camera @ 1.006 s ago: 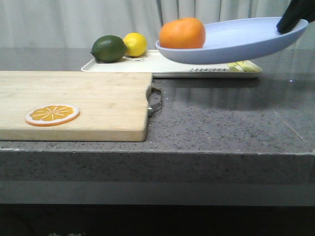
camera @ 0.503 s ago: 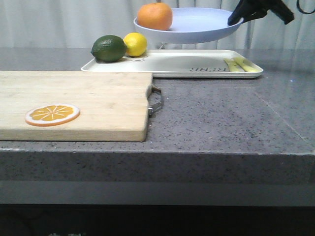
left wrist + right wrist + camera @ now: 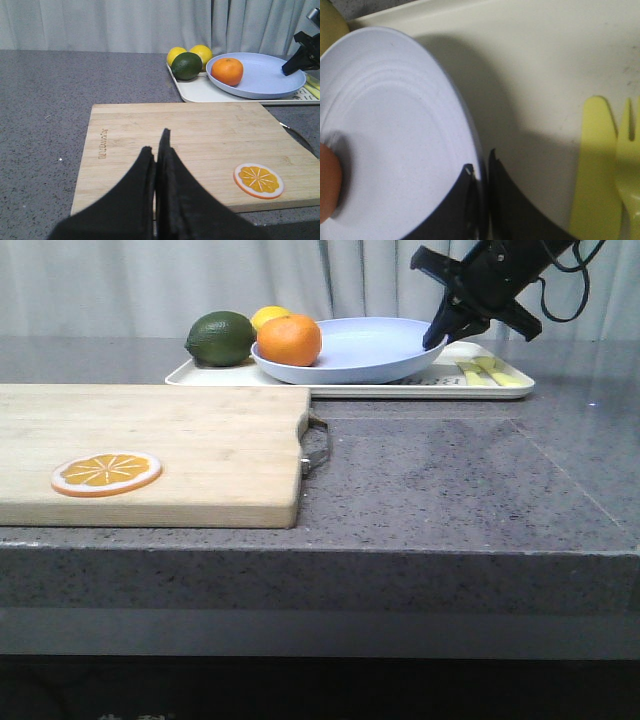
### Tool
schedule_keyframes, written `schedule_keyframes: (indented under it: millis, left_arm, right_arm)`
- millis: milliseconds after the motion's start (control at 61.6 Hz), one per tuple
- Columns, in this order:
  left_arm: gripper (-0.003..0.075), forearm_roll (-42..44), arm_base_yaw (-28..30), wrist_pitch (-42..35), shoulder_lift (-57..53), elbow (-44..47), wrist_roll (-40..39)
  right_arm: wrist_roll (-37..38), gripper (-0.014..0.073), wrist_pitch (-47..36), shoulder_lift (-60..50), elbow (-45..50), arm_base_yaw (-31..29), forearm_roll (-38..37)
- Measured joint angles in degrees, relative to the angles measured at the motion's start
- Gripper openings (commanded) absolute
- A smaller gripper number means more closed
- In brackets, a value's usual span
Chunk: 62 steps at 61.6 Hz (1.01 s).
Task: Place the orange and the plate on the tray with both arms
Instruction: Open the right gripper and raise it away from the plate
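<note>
The pale blue plate's base (image 3: pixel 345 376) sits low over the cream-white tray, inside the tray's rim, so it is now time for my right gripper to release the plate.
The pale blue plate (image 3: pixel 360 348) rests on the cream-white tray (image 3: pixel 400 388) at the back of the counter, with the orange (image 3: pixel 289 340) lying in its left side. My right gripper (image 3: pixel 436 338) is shut on the plate's right rim; in the right wrist view the gripper (image 3: pixel 481 170) pinches the rim of the plate (image 3: pixel 390 125) above the tray (image 3: pixel 535 75). My left gripper (image 3: pixel 156 145) is shut and empty, hovering over the wooden cutting board (image 3: pixel 190 145). The left wrist view also shows the plate (image 3: pixel 260 80) and the orange (image 3: pixel 227 71).
A dark green avocado (image 3: pixel 221 338) and a yellow lemon (image 3: pixel 268 315) sit on the tray's left end. Yellow plastic cutlery (image 3: pixel 484 369) lies on its right end. An orange slice disc (image 3: pixel 106 472) lies on the cutting board (image 3: pixel 150 450) at front left.
My right gripper has carried the plate with the orange leftward and down from the air onto the tray. The left arm has not moved.
</note>
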Motion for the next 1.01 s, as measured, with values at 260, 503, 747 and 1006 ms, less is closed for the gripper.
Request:
schedule_keyframes:
  millis: [260, 503, 747, 1006]
  left_arm:
    - [-0.0018, 0.0, 0.0, 0.0, 0.0, 0.0, 0.0]
    - [-0.0018, 0.0, 0.0, 0.0, 0.0, 0.0, 0.0]
    - [-0.0018, 0.0, 0.0, 0.0, 0.0, 0.0, 0.0]
    - [-0.0018, 0.0, 0.0, 0.0, 0.0, 0.0, 0.0]
  right_arm:
    - [0.3, 0.0212, 0.1, 0.0, -0.1, 0.0, -0.4]
    - [0.6, 0.0239, 3.0, -0.6, -2.0, 0.0, -1.3]
    - [0.6, -0.0111, 8.5, -7.1, -3.6, 0.1, -6.7]
    - [0.6, -0.0112, 14.6, -9.8, -3.9, 0.1, -10.5]
